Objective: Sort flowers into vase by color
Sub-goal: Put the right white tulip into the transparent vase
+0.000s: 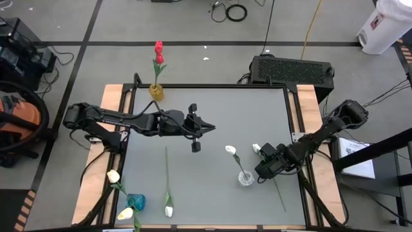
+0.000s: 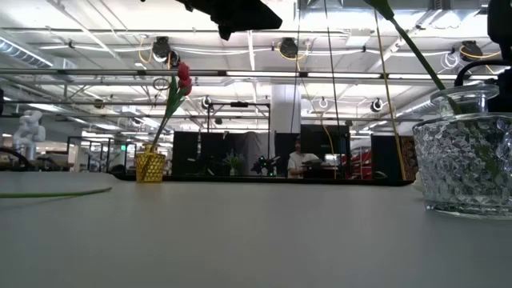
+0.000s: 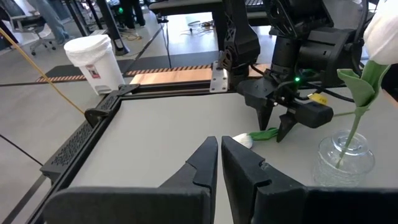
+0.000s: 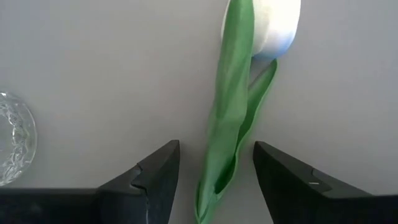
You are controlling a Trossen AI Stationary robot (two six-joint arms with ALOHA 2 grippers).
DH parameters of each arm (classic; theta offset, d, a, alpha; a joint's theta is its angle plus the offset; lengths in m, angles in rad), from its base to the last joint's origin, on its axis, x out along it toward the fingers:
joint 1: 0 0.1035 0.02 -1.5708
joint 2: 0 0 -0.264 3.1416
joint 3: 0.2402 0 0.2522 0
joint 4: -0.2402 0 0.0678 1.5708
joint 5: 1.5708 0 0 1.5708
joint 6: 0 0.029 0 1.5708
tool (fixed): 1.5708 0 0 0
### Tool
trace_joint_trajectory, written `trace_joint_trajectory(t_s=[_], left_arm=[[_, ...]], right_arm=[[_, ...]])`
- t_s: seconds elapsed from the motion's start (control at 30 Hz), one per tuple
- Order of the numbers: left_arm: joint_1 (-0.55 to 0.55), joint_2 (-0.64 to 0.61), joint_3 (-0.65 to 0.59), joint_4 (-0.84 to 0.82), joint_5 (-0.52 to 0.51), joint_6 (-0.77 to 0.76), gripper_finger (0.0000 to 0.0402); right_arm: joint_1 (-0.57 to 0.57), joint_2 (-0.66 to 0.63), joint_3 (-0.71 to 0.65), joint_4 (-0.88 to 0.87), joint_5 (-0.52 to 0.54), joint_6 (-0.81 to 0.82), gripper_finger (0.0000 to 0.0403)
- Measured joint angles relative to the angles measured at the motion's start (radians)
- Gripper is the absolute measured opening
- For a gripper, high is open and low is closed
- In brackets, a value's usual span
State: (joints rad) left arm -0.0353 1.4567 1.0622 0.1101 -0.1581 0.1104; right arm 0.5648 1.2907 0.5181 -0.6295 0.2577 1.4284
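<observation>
The green leaf [image 4: 219, 158] has both fingers on either side of it, down at table depth. My right gripper should close on the white tulip [image 4: 275, 26] now.
A white tulip [image 4: 273, 25] lies flat on the grey table, its green leaf and stem [image 4: 227, 137] running between the fingers of my right gripper [image 4: 216, 147]. That gripper [image 1: 264, 156] points steeply down, open, one finger on each side of the stem without touching it. Beside it a clear glass vase [image 1: 245, 178] holds one white tulip [image 1: 230, 150]. A yellow vase [image 1: 156, 91] holds red tulips [image 1: 158, 49]. A blue vase [image 1: 135, 202] holds cream-yellow tulips [image 1: 114, 175]. Another white tulip [image 1: 168, 210] lies on the table. My left gripper [image 3: 219, 142] hovers slightly open over the table's middle.
The glass vase [image 4: 12, 143] stands close beside my right gripper's finger. The loose tulip's stem [image 1: 167, 171] stretches front to back on the near left of the table. A black box [image 1: 293, 69] sits behind the far edge, and wooden rails [image 1: 308, 109] border both sides.
</observation>
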Motion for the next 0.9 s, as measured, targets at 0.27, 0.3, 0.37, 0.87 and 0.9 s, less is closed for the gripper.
trace_joint_trajectory(t_s=[0.27, 0.3, 0.37, 0.87, 0.9], left_arm=[[0.0, 0.0, 0.0, 0.0, 0.0, -0.001, 0.003], [0.0, 0.0, 0.0, 0.0, 0.0, -0.001, 0.003], [0.0, 0.0, 0.0, 0.0, 0.0, -0.001, 0.003], [0.0, 0.0, 0.0, 0.0, 0.0, -0.004, 0.003], [0.0, 0.0, 0.0, 0.0, 0.0, -0.004, 0.003]], right_arm=[[0.0, 0.0, 0.0, -0.002, 0.0, 0.0, 0.0173], [0.0, 0.0, 0.0, -0.002, 0.0, 0.0, 0.0164], [0.0, 0.0, 0.0, -0.002, 0.0, 0.0, 0.0143], [-0.002, -0.04, 0.0, -0.025, 0.008, -0.038, 0.0005], [-0.002, -0.049, 0.0, -0.032, 0.021, -0.038, 0.0004]])
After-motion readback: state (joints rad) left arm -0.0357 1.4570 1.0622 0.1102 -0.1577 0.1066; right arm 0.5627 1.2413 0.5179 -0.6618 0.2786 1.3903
